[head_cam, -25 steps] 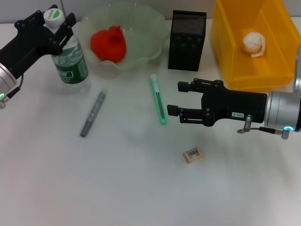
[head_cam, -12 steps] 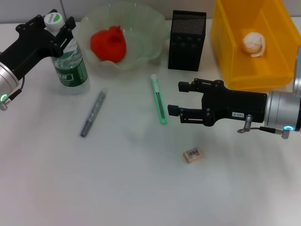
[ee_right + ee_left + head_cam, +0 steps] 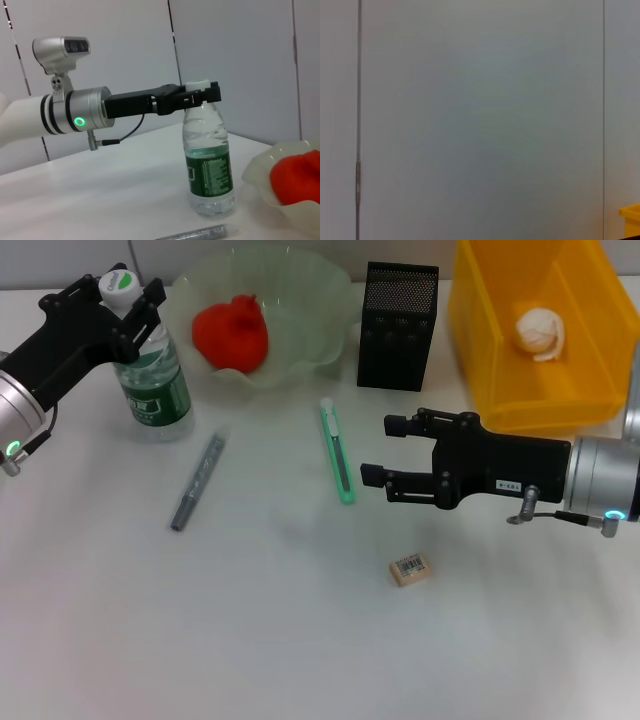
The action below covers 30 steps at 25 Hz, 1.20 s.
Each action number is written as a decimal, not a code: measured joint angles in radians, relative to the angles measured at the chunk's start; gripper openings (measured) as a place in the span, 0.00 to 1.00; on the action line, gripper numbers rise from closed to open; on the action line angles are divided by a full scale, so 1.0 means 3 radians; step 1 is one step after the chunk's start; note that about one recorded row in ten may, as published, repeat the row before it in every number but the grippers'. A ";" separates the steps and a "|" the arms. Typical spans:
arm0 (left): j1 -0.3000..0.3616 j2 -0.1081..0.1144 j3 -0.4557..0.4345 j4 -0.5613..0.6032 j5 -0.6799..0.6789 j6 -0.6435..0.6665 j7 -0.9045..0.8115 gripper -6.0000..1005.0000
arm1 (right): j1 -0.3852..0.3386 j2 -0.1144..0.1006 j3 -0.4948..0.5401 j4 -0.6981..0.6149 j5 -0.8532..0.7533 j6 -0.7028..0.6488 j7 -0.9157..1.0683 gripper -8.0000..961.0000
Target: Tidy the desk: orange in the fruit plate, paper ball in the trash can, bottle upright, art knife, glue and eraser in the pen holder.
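Observation:
I should open my left gripper now. The bottle (image 3: 152,375) has its base (image 3: 166,428) on the tabletop in the head view, so it would stay standing.
The bottle (image 3: 152,375) stands upright at the back left, and my left gripper (image 3: 110,302) is shut on its neck under the white cap. The right wrist view shows the same bottle (image 3: 209,165) and left gripper (image 3: 200,96). The orange (image 3: 231,332) lies in the pale green fruit plate (image 3: 310,300). Inside the yellow trash can (image 3: 480,350) rests the paper ball (image 3: 540,332). On the table lie the green art knife (image 3: 338,452), the grey marker pen (image 3: 196,481) and the eraser (image 3: 411,568). My right gripper (image 3: 375,450) hovers open just right of the knife. The black pen holder (image 3: 397,325) stands behind it.
The plate, pen holder and trash can line the back edge of the white table. The left wrist view shows only a wall and a corner of the yellow trash can (image 3: 630,220). The eraser lies below my right gripper, toward the front.
My left gripper and the bottle shifted slightly to the right and toward me. The right gripper edged a little to the right.

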 joint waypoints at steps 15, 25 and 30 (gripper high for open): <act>-0.0007 0.0000 0.0000 -0.0040 -0.0038 0.0029 0.0086 0.45 | -0.0001 0.0002 0.0000 0.0013 0.0007 0.0000 -0.0003 0.80; 0.0032 0.0008 -0.0003 -0.0008 -0.0129 0.0302 0.0007 0.70 | 0.0005 0.0002 0.0003 0.0008 0.0009 0.0000 0.0005 0.80; 0.0247 0.0033 -0.0006 0.0388 -0.0391 0.1045 -0.0852 0.78 | 0.0002 0.0004 0.0034 -0.0002 0.0009 -0.0003 0.0013 0.80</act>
